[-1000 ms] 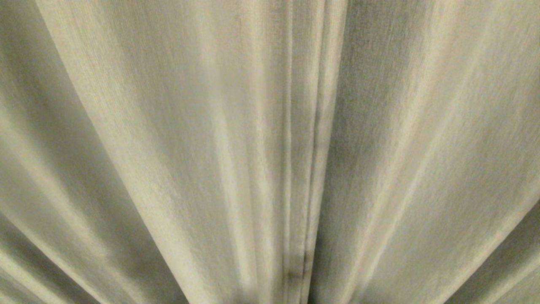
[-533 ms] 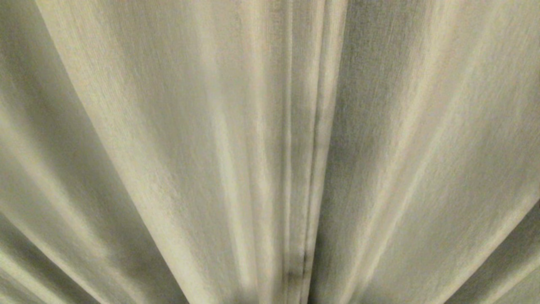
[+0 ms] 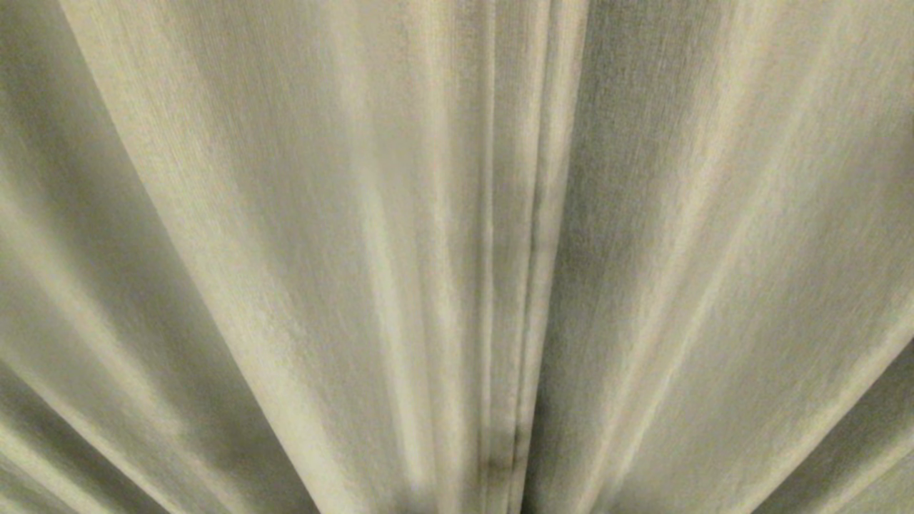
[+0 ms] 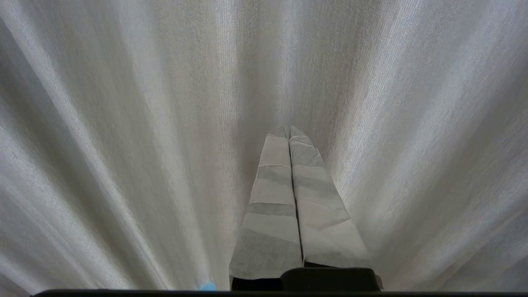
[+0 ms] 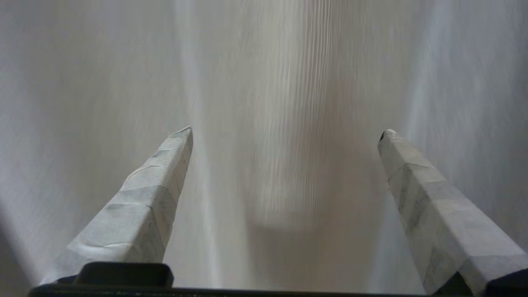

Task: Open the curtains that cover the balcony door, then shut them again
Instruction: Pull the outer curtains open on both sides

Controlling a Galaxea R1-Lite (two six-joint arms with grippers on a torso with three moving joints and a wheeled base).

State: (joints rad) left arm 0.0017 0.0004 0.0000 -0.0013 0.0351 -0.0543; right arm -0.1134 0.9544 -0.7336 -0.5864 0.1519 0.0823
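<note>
I have a pleat bulging between my open fingers while the cloth (image 5: 119, 99) beside it hangs loose, so my right gripper will grab the curtain by that raised fold (image 5: 292, 148).
The beige pleated curtains (image 3: 300, 235) fill the whole head view, with the hemmed edges of two panels (image 3: 532, 235) meeting just right of centre. Neither arm shows in the head view. The balcony door is hidden behind the cloth. In the left wrist view my left gripper (image 4: 288, 131) is shut, its taped fingers pressed together with nothing between them, pointing at the curtain (image 4: 123, 123) close ahead. In the right wrist view my right gripper (image 5: 284, 132) is wide open, its two taped fingers (image 5: 156, 181) far apart and nothing between them, facing the curtain fabric (image 5: 284, 82).
The head view shows the same curtain folds as before; nothing in it has visibly moved.
</note>
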